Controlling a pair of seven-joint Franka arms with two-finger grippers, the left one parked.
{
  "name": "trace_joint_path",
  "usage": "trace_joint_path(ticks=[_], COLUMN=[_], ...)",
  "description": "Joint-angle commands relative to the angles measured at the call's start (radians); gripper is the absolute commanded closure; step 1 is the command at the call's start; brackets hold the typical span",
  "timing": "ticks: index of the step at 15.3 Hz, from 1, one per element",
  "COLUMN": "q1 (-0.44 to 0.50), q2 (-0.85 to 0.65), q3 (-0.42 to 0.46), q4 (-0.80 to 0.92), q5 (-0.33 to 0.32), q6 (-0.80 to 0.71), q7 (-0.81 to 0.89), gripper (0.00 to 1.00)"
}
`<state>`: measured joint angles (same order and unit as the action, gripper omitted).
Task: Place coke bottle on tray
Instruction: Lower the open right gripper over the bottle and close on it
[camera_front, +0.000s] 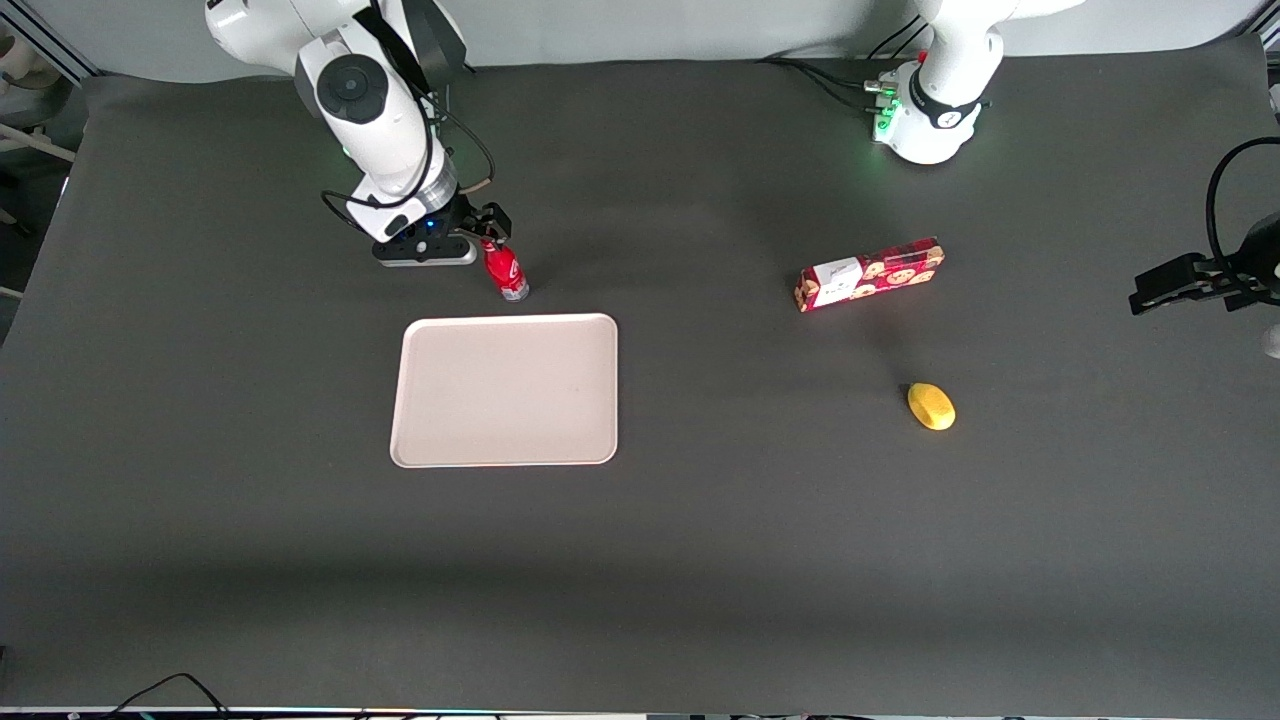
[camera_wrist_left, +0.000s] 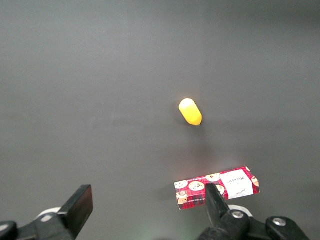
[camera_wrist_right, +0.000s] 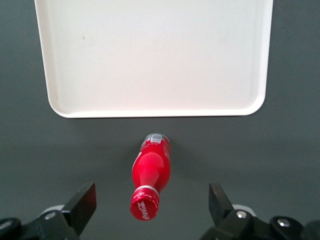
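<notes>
I should grab the coke bottle by its cap end next with my right gripper, to put it on the tray.
The small red coke bottle stands upright on the dark table, just farther from the front camera than the pale beige tray. My right gripper hovers above the bottle's red cap, open, with one finger on each side of it and a clear gap to both. The fingers touch nothing. The tray holds nothing.
A long red cookie box and a yellow lemon-like object lie toward the parked arm's end of the table. My open left gripper juts in at that table edge.
</notes>
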<state>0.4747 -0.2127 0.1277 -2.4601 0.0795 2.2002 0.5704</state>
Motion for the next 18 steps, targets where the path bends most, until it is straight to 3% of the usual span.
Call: trace_joint_path(ticks=[1,12,18], q1=[0.005,0.009,0.009], q2=[-0.036,0.032,0.032], q3=[0.088,0.113,0.125], q4=[-0.098,-0.157,-0.166], q5=[0.016,0.014,0.014], q6=[0.117,0.282,0.285], q7=[0.115,0.105,0.105], gripper=[0.00,0.00,0.33])
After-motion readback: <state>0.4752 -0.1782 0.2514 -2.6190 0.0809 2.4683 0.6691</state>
